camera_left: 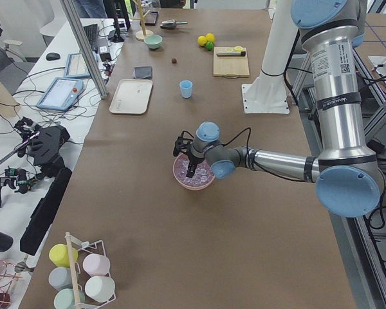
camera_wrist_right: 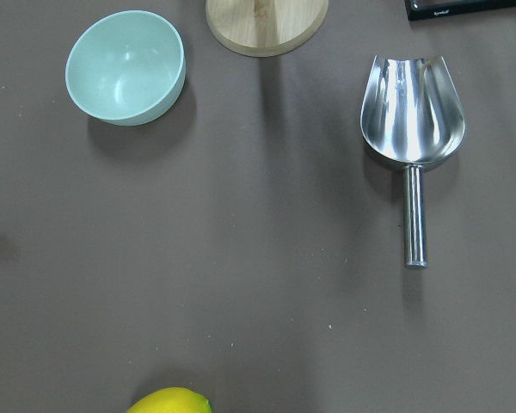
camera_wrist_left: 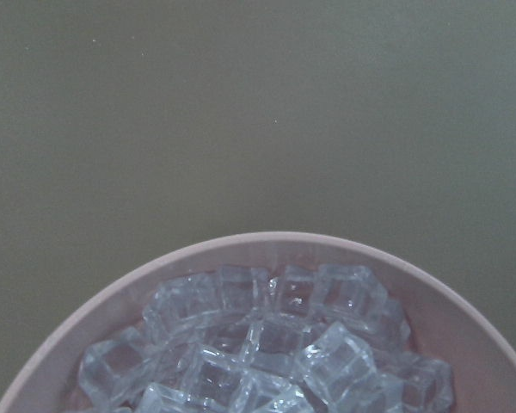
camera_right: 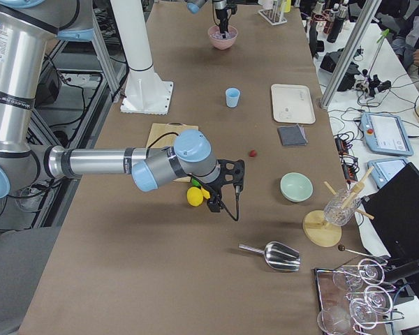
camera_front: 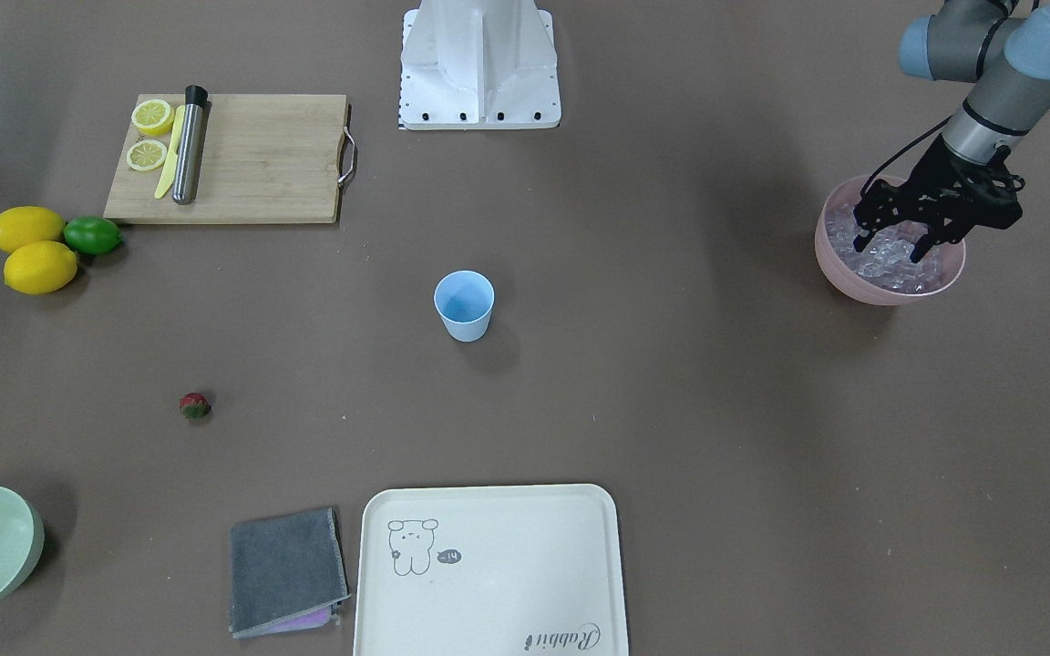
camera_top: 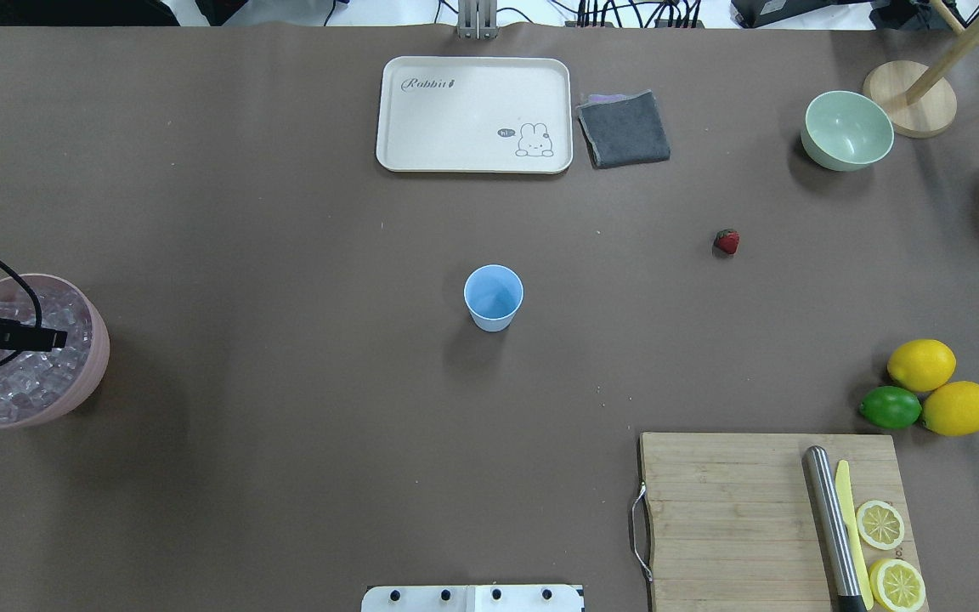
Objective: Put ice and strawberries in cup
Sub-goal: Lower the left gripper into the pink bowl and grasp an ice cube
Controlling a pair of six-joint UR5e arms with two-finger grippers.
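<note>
I will next grab one clear ice cube by its opposite flat sides with my left gripper to fill the cup (camera_front: 464, 305) with ice (camera_front: 894, 275).
The light blue cup (camera_front: 464, 305) stands upright and empty mid-table; it also shows in the overhead view (camera_top: 493, 297). The strawberry (camera_front: 194, 405) lies alone on the table, on the right in the overhead view (camera_top: 727, 242). The ice (camera_front: 894, 275) fills a pink bowl (camera_front: 853, 278) at the table's left end, and the cubes fill the lower left wrist view (camera_wrist_left: 267, 344). My left gripper (camera_front: 890, 251) is open, its fingertips down among the ice. My right gripper (camera_right: 215, 199) hovers above the lemons; I cannot tell whether it is open.
A cutting board (camera_top: 761, 510) holds lemon slices, a steel muddler and a yellow knife. Two lemons (camera_top: 923, 365) and a lime (camera_top: 889, 407) lie beside it. A white tray (camera_top: 472, 115), grey cloth (camera_top: 623, 127) and pale green bowl (camera_top: 846, 130) sit at the far edge. A steel scoop (camera_wrist_right: 411, 129) lies beyond.
</note>
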